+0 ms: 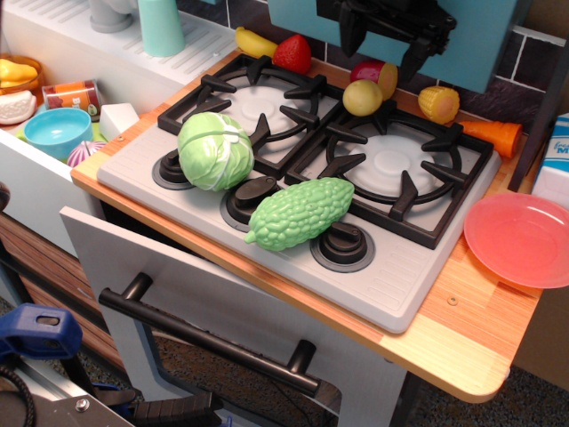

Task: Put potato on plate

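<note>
The potato should go on the plate (518, 238), so the robot's gripper will next grab the potato around its rounded middle (363, 97).
The potato (363, 98), small, smooth and pale yellow, sits on the back edge of the stove grate between the two burners. The salmon-pink plate (518, 238) lies empty on the wooden counter at the right, beside the stove. My black gripper (382, 49) hangs at the top of the view, just above and behind the potato. Its two fingers (413, 60) are spread apart with nothing between them. It does not touch the potato.
A green cabbage (215, 151) and a bumpy green gourd (300, 213) lie on the stove front. A dark-red halved piece (377, 75), corn (438, 103), a carrot (491, 135), a strawberry (292, 53) and a banana (253, 41) line the back. A light-blue bowl (57, 132) sits at the left.
</note>
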Robot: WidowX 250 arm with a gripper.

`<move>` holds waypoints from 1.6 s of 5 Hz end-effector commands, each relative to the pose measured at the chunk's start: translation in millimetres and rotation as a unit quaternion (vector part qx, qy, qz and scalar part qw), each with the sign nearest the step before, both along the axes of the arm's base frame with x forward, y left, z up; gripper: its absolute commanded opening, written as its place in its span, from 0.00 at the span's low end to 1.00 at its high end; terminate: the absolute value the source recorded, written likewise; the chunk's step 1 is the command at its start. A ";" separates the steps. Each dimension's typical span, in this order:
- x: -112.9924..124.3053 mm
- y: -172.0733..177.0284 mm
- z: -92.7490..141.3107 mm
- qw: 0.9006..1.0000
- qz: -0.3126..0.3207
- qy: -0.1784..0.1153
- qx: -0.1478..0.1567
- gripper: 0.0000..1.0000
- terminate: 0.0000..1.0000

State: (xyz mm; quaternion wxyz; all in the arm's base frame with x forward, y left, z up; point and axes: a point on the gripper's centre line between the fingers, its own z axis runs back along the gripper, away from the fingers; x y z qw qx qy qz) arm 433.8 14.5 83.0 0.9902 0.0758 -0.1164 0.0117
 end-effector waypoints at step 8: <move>1.4 27.1 -2.8 0.999 0.013 -0.051 0.015 0.00 0.00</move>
